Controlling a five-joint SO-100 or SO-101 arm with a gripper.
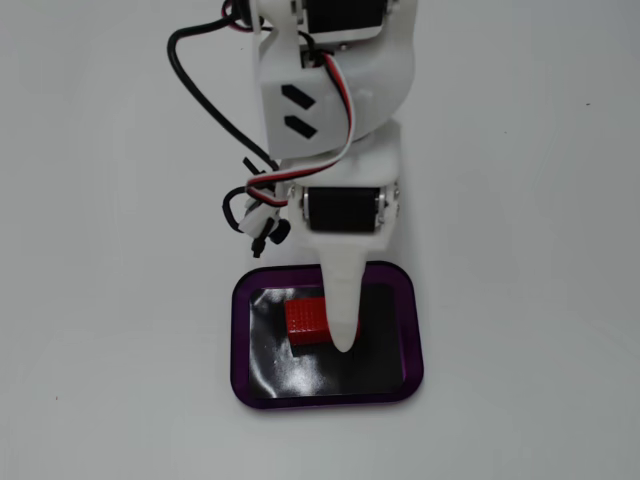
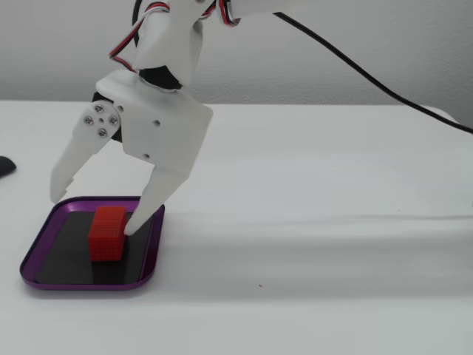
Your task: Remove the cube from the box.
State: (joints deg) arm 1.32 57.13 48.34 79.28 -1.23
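My gripper will next pick up the red cube (image 1: pixel 304 321) by its opposite sides, to take it out of the purple-rimmed box.
The red cube (image 1: pixel 304 321) lies inside the box (image 1: pixel 240 340), a purple-rimmed tray with a glossy black floor. In a fixed view from above, one white finger (image 1: pixel 343 325) covers the cube's right part. From the side, the cube (image 2: pixel 107 235) stands in the box (image 2: pixel 81 284) and my gripper (image 2: pixel 94 213) hangs open just over it. One fingertip (image 2: pixel 56 194) floats above the box's left end. The other fingertip (image 2: pixel 135 226) reaches down beside the cube's right face, near the rim. Nothing is held. From above, my gripper (image 1: pixel 343 318) hides its lower finger.
The white arm with black and red cables (image 1: pixel 205 95) stretches back from the box. A small dark object (image 2: pixel 4 166) lies at the left edge of the white table (image 2: pixel 332 244).
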